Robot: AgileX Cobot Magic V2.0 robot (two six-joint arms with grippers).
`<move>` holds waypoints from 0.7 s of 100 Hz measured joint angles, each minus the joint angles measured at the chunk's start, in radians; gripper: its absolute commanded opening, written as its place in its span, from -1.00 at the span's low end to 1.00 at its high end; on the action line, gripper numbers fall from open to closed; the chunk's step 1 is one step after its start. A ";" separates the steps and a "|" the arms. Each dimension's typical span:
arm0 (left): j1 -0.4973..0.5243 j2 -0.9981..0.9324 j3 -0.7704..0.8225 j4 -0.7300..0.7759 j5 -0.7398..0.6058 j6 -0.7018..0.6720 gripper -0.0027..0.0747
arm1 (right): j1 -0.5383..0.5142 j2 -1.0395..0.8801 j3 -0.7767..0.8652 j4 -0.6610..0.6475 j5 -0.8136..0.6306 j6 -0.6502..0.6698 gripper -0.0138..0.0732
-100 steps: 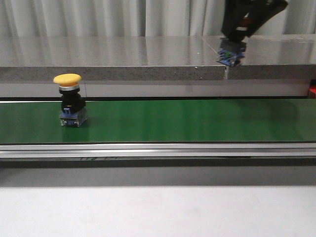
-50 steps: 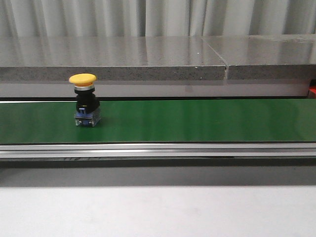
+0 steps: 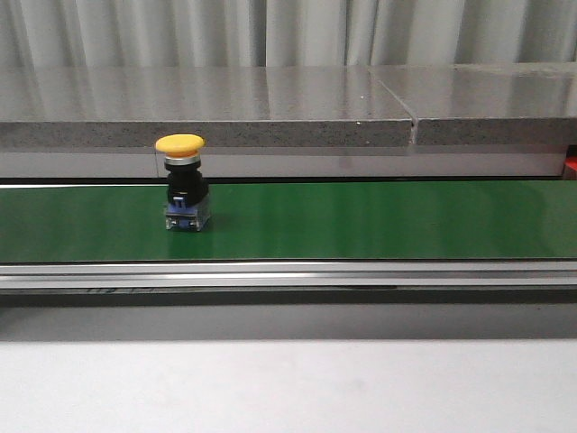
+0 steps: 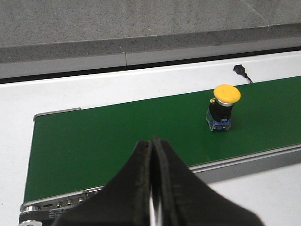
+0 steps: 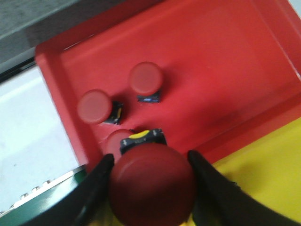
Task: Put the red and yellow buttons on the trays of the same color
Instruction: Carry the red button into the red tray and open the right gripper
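The red button's black base (image 5: 143,139) still hangs high above the red tray, so my right gripper keeps holding the button for now, until it is lower.
A yellow button (image 3: 181,194) stands upright on the green belt (image 3: 379,221), left of centre; the left wrist view also shows this yellow button (image 4: 225,106). My left gripper (image 4: 154,141) hovers over the belt's near edge, well apart from it, shut on nothing. Over the corner of the red tray (image 5: 225,70) my right gripper (image 5: 148,157) is shut on a red button (image 5: 153,186), cap toward the camera. Three red buttons (image 5: 146,77) sit in that tray. The yellow tray (image 5: 273,165) lies beside it. Neither gripper shows in the front view.
A grey stone ledge (image 3: 270,108) runs behind the belt, and a metal rail (image 3: 288,273) along its front. A white tabletop (image 4: 141,84) surrounds the belt, with a small black cable end (image 4: 240,69) lying on it.
The yellow button has travelled rightward along the belt. My right arm, holding a button at the front view's upper right one second ago, has left that view.
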 measured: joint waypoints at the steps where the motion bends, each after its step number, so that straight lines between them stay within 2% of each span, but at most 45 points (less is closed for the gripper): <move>1: 0.000 0.000 0.000 0.000 0.000 0.000 -0.99 | -0.003 0.003 0.000 0.000 -0.002 0.002 -0.38; 15: 0.000 0.000 0.000 0.000 0.000 0.000 -0.99 | -0.047 0.047 0.000 -0.003 -0.037 0.010 -0.38; 70: 0.000 0.000 0.000 0.000 0.000 0.000 -0.99 | -0.047 0.287 0.000 0.026 -0.145 0.010 -0.38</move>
